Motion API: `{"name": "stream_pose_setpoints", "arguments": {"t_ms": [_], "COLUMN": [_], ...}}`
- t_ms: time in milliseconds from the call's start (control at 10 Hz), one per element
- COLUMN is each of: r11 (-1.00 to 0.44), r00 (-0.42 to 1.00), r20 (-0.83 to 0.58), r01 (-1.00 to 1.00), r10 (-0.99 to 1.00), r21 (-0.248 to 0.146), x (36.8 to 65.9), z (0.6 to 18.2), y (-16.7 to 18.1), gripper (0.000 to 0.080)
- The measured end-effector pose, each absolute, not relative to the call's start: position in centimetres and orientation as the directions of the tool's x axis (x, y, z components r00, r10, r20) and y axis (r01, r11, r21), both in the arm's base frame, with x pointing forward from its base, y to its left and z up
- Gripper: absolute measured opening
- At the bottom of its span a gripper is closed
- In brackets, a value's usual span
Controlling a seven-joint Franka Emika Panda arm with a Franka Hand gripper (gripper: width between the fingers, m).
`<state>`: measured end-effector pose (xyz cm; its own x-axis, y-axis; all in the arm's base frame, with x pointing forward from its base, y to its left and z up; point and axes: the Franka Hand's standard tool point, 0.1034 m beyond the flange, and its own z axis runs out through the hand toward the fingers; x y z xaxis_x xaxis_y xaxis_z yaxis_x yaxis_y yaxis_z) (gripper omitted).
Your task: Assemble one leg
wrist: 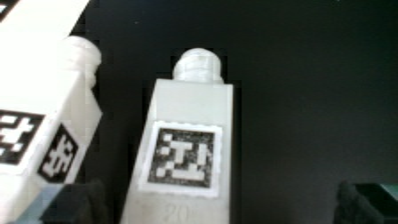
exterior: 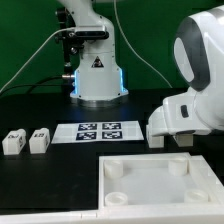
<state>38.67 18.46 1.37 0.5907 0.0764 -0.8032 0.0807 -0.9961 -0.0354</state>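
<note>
My gripper is to grab the white leg next by its tagged body (wrist: 180,180), so that its rounded peg stays free to go into a corner socket of the panel.
In the wrist view a white leg (wrist: 187,140) with a black-and-white tag and a rounded peg end lies on the black table, between my gripper's (wrist: 222,205) two dark fingertips (wrist: 71,206). The jaws stand wide apart on either side of it and do not touch it. A second leg (wrist: 45,110) lies close beside it, outside the jaws. In the exterior view my arm's white hand (exterior: 185,110) hangs low at the right. It hides the fingers, and two small pale blocks (exterior: 155,140) show under it. Two more legs (exterior: 13,142) (exterior: 39,140) lie at the left.
The large white square panel (exterior: 155,180) with corner sockets lies at the front. The marker board (exterior: 100,131) lies flat in the middle. The robot base (exterior: 97,75) stands at the back, before a green backdrop.
</note>
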Motion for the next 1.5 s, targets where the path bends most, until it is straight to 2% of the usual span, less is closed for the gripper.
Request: {"name": "stream_pose_setpoints", "arguments": {"t_ms": [400, 500, 600, 700, 800, 900, 1500], "r11": [-0.996, -0.996, -0.996, -0.996, -0.996, -0.996, -0.996], "r00": [0.582, 0.582, 0.582, 0.582, 0.582, 0.582, 0.582], "r20": [-0.809, -0.81, -0.81, -0.81, -0.81, -0.81, -0.81], "r01": [0.087, 0.087, 0.087, 0.087, 0.087, 0.087, 0.087], "r10": [0.079, 0.079, 0.079, 0.079, 0.079, 0.079, 0.079], "r21": [-0.035, -0.035, -0.035, -0.035, -0.035, -0.035, -0.035], "x": [37.67, 37.67, 37.66, 37.66, 37.66, 37.66, 37.66], "z": [0.93, 0.92, 0.92, 0.91, 0.91, 0.91, 0.91], "y": [18.2, 18.18, 18.17, 18.17, 18.17, 18.17, 18.17], "gripper": [0.0649, 0.0522, 0.0522, 0.0385, 0.0385, 0.029, 0.029]}}
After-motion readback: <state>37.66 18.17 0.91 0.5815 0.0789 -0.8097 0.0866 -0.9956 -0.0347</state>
